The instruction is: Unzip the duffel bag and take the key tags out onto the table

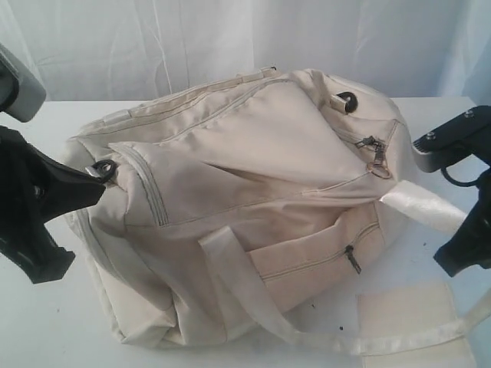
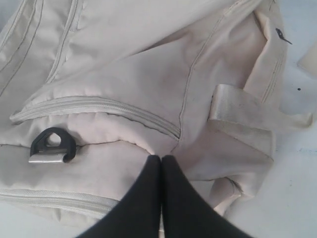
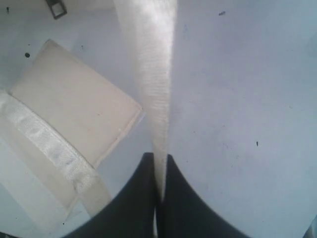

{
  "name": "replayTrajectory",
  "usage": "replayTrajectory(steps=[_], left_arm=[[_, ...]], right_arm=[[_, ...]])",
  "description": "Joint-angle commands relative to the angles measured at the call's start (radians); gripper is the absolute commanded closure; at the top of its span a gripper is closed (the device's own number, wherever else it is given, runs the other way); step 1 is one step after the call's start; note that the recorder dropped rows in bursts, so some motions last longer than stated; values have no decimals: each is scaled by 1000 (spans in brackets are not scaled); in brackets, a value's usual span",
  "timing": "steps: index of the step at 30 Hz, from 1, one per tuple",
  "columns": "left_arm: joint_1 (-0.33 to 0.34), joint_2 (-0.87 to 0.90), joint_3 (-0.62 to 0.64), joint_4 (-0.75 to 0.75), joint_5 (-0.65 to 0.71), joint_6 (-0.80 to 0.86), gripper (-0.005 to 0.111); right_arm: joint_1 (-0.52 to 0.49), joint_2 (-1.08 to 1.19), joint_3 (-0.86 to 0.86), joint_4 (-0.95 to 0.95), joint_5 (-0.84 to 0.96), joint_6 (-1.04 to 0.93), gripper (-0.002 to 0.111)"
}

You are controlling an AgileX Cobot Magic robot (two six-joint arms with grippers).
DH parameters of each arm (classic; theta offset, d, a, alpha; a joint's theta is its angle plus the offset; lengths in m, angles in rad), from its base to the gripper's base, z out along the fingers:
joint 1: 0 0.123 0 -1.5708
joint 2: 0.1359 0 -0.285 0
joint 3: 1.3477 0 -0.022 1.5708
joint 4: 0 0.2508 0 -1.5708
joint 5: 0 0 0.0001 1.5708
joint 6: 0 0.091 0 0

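Note:
My right gripper needs to stay closed on the strap handle (image 1: 423, 205) (image 3: 148, 74) until I move the handle toward the bag. The handle is stretched tight from the bag to my fingers.
The cream duffel bag (image 1: 245, 199) lies on the white table (image 1: 46, 322) with its zippers closed. Two dark zipper pulls (image 1: 376, 157) sit together at its right end. My left gripper (image 1: 102, 182) is at the bag's left end beside a dark D-ring (image 2: 49, 146). Its black fingers are shut, and the bag fabric (image 2: 163, 144) lies free below the tips of the gripper (image 2: 161, 157). A cream strap handle (image 3: 148, 74) runs taut from the bag's right end into my right gripper (image 3: 158, 157), which is shut on it well above the table. The key tags are hidden.
A flat cream shoulder pad (image 1: 410, 314) on a long strap (image 1: 307, 337) lies on the table in front of the bag's right end. A side pocket zipper pull (image 1: 353, 261) faces the front. A second dark ring (image 1: 347, 101) sits at the bag's far right.

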State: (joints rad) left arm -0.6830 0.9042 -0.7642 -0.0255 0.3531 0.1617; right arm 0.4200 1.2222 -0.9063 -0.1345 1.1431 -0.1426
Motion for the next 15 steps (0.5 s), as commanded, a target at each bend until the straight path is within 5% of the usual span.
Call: replayTrajectory(steps=[1, 15], left_arm=[[-5, -8, -6, -11, 11, 3, 107], [-5, -8, -6, -11, 13, 8, 107]], right_arm=[[3, -41, 11, -30, 78, 15, 108], [3, -10, 12, 125, -187, -154, 104]])
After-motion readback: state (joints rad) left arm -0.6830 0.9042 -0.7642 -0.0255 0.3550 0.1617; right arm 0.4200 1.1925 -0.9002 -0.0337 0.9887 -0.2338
